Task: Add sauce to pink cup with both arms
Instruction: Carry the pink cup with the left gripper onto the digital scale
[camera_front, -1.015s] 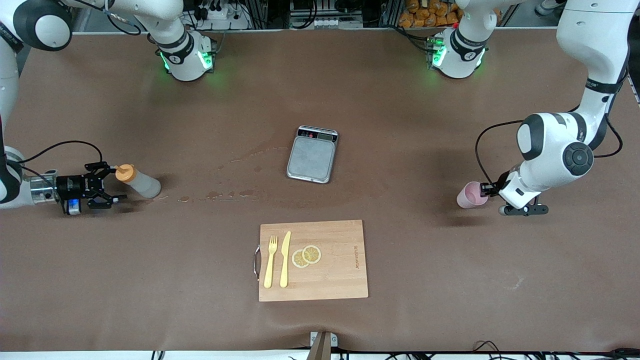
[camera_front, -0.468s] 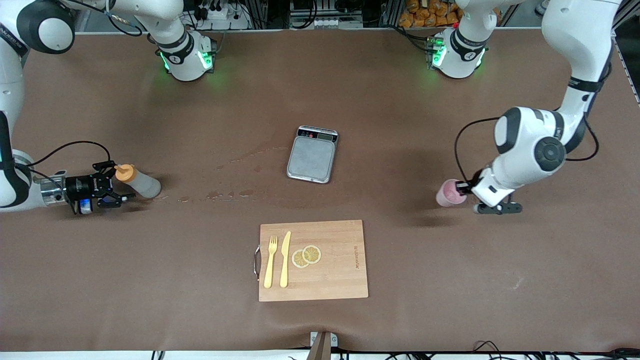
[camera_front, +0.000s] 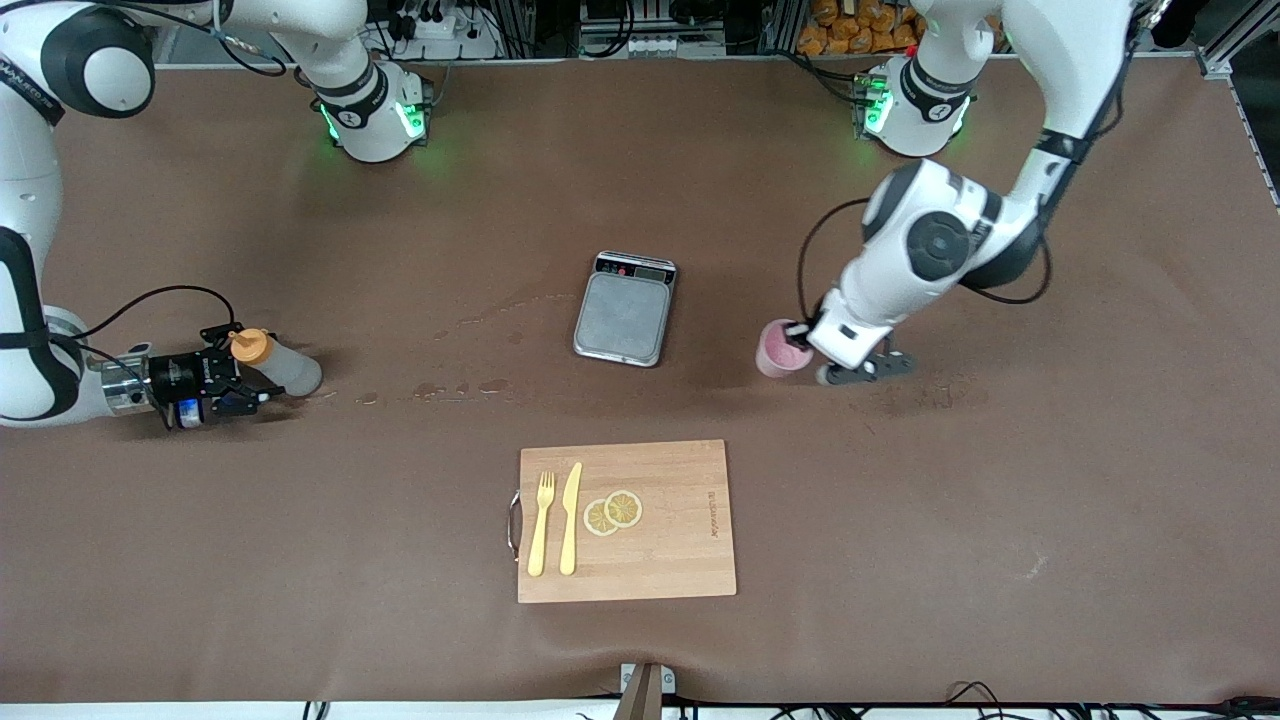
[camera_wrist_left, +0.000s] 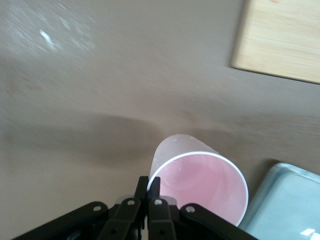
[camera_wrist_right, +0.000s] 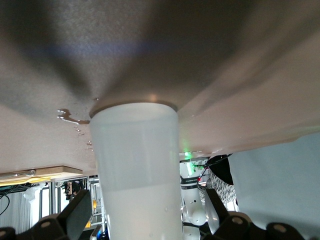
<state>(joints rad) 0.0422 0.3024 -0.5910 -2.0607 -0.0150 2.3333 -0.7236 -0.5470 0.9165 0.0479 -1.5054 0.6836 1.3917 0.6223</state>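
Observation:
Next, my right gripper grips the sauce bottle's body (camera_front: 292, 367) to pour sauce into the pink cup, leaving the sauce bottle's orange cap (camera_front: 251, 347) free.
The sauce bottle (camera_front: 285, 368), greyish-white with an orange cap, stands upright on the table at the right arm's end. My right gripper (camera_front: 232, 385) is open, with a finger on each side of the bottle's body (camera_wrist_right: 135, 165) and a gap to both fingers (camera_wrist_right: 80, 212). My left gripper (camera_front: 803, 338) is shut on the rim of the pink cup (camera_front: 778, 350) and holds it over the table beside the scale, toward the left arm's end. In the left wrist view the fingertips (camera_wrist_left: 155, 185) pinch the rim, and the cup (camera_wrist_left: 200, 182) looks empty inside.
A grey kitchen scale (camera_front: 625, 312) sits mid-table and also shows in the left wrist view (camera_wrist_left: 287, 205). A wooden cutting board (camera_front: 690, 545) nearer the front camera carries a fork (camera_front: 541, 525), a knife (camera_front: 571, 518) and lemon slices (camera_front: 613, 512). Wet spots (camera_front: 470, 385) lie between bottle and scale.
My left arm has carried the pink cup from the left arm's end of the table to just beside the scale. My right gripper has slid forward around the bottle.

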